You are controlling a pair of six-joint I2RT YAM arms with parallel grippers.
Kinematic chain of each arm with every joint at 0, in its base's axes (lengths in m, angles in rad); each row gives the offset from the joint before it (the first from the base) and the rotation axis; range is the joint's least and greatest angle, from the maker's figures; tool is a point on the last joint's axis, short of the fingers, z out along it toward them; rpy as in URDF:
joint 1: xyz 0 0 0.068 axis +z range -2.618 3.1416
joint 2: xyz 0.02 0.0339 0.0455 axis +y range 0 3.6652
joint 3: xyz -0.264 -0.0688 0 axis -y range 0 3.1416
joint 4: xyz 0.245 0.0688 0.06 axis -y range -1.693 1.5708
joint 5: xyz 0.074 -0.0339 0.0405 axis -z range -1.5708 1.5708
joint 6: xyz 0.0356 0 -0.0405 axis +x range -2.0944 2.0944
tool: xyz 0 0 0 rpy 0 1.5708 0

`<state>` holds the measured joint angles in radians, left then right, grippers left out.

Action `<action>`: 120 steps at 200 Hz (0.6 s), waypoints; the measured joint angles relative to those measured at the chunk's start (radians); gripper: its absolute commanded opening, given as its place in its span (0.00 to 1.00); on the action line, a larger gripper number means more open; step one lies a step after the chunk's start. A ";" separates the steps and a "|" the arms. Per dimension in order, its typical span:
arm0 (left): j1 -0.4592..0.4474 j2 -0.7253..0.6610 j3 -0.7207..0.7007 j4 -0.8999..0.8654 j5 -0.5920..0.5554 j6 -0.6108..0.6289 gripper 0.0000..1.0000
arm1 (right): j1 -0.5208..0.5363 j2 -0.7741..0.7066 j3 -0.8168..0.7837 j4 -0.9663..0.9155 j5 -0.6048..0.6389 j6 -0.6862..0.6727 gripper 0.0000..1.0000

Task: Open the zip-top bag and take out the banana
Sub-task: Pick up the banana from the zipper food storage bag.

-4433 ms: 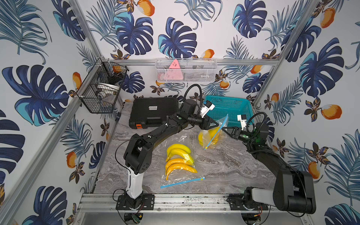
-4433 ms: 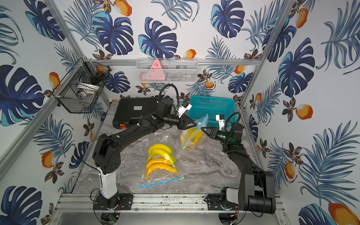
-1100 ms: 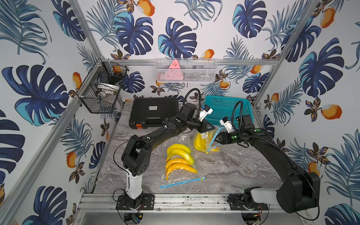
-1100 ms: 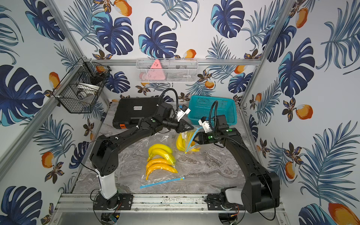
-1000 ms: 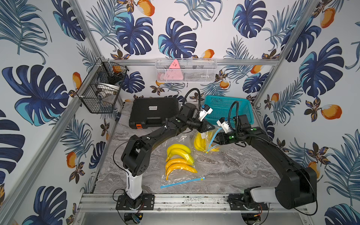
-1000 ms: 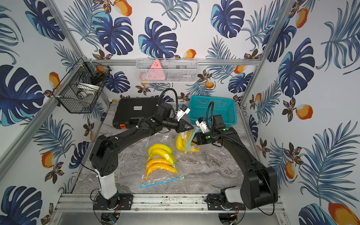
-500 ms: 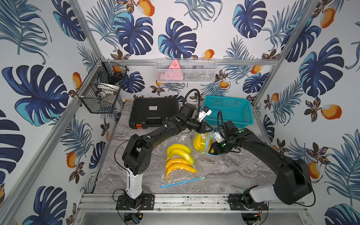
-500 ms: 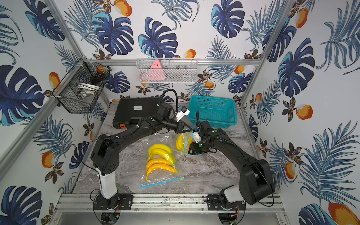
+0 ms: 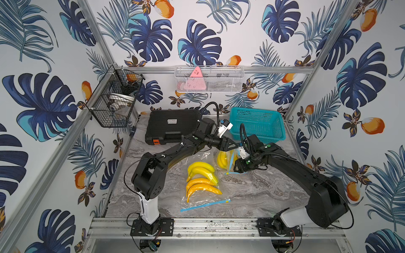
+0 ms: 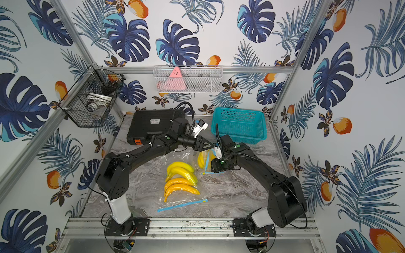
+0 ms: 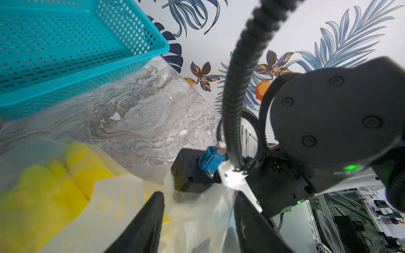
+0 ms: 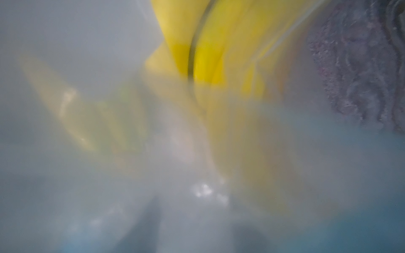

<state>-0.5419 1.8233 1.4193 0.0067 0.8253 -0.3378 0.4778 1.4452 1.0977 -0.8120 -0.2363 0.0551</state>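
The robot's right gripper next needs to take the banana out lengthwise, so it should grab the banana by its end nearest the bag's opening.
The clear zip-top bag (image 9: 228,153) with the blue zip lies slumped on the marble table, a yellow banana bunch (image 9: 221,158) (image 10: 201,160) inside it. My left gripper (image 9: 235,146) (image 10: 210,145) hovers just above the bag. In the left wrist view that gripper (image 11: 198,193) stands open, with loose bag film (image 11: 197,210) between its fingers and the banana (image 11: 43,192) beside them. My right gripper (image 9: 234,167) (image 10: 212,167) points into the bag's mouth. Its wrist view is fogged by film: the banana (image 12: 206,54) is straight ahead, and the gripper (image 12: 195,221) shows two dim fingers standing apart.
A second clear bag of yellow and orange bananas (image 9: 202,181) lies nearer the front, its blue zip strip (image 9: 206,204) toward the table edge. A teal basket (image 9: 258,135) and a black case (image 9: 171,127) stand at the back. Wire baskets (image 9: 114,105) hang on the walls.
The left gripper has opened and let go of the bag's edge. The right gripper has swung down and to the left into the bag's mouth, and the bag has sunk onto the table.
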 measured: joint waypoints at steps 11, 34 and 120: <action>0.017 -0.037 -0.028 -0.002 -0.020 0.000 0.95 | 0.000 -0.009 -0.011 0.020 0.016 -0.002 0.54; 0.068 -0.103 -0.080 -0.019 -0.113 0.008 0.99 | 0.000 -0.013 -0.023 0.040 0.043 -0.003 0.54; 0.035 0.073 -0.051 -0.311 -0.331 0.156 0.92 | -0.012 0.029 -0.053 0.106 0.123 -0.048 0.54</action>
<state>-0.5072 1.8965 1.3685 -0.3038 0.4946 -0.1818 0.4660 1.4746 1.0443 -0.7055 -0.1135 0.0071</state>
